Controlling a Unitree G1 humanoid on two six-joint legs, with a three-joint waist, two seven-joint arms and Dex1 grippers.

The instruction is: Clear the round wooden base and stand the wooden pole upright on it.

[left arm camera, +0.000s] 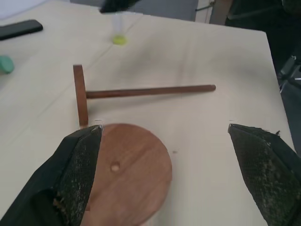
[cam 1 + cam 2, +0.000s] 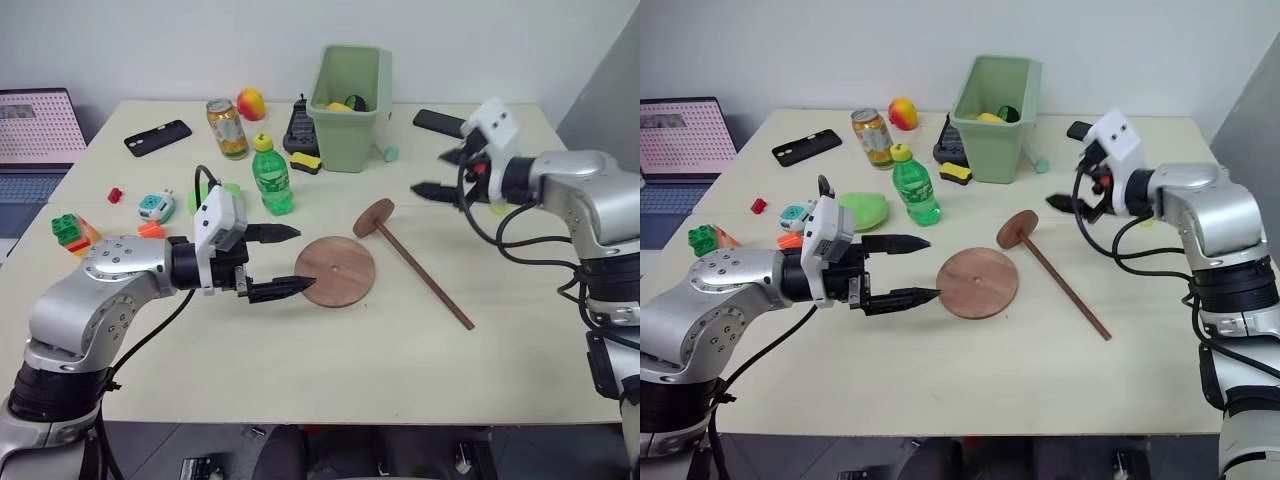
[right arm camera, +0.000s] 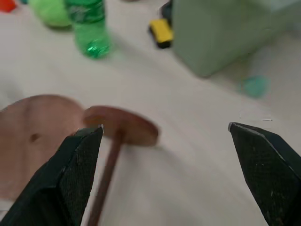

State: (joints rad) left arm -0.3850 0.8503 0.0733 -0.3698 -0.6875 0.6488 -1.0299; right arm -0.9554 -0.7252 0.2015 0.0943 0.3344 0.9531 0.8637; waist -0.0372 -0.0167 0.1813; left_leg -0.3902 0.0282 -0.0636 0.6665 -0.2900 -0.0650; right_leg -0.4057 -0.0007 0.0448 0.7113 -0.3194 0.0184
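Note:
The right gripper grabs the long wooden pole next by its body close to that disc [image 2: 396, 243]. The pole has a broad disc at its end.
The round wooden base [image 2: 335, 271] lies flat at the table's middle, its centre hole showing and nothing on it. The wooden pole [image 2: 425, 275] lies on its side to the right of the base. Its small end disc [image 2: 373, 217] stands on edge, tilted, near the base's far rim. My left gripper [image 2: 303, 257] hovers open at the base's left edge and points right, holding nothing. My right gripper [image 2: 428, 172] hangs open and empty above the table, beyond the pole's disc. The left wrist view shows the base [image 1: 127, 174] and the pole [image 1: 146, 92] ahead.
A green bottle [image 2: 271, 176], a can [image 2: 227, 128] and a green bin [image 2: 350, 95] stand behind the base. A short clear tube with a yellow-green bottom [image 1: 119, 37] stands beyond the pole. A black phone, toy blocks [image 2: 72, 232] and a laptop [image 2: 35, 140] are at the left.

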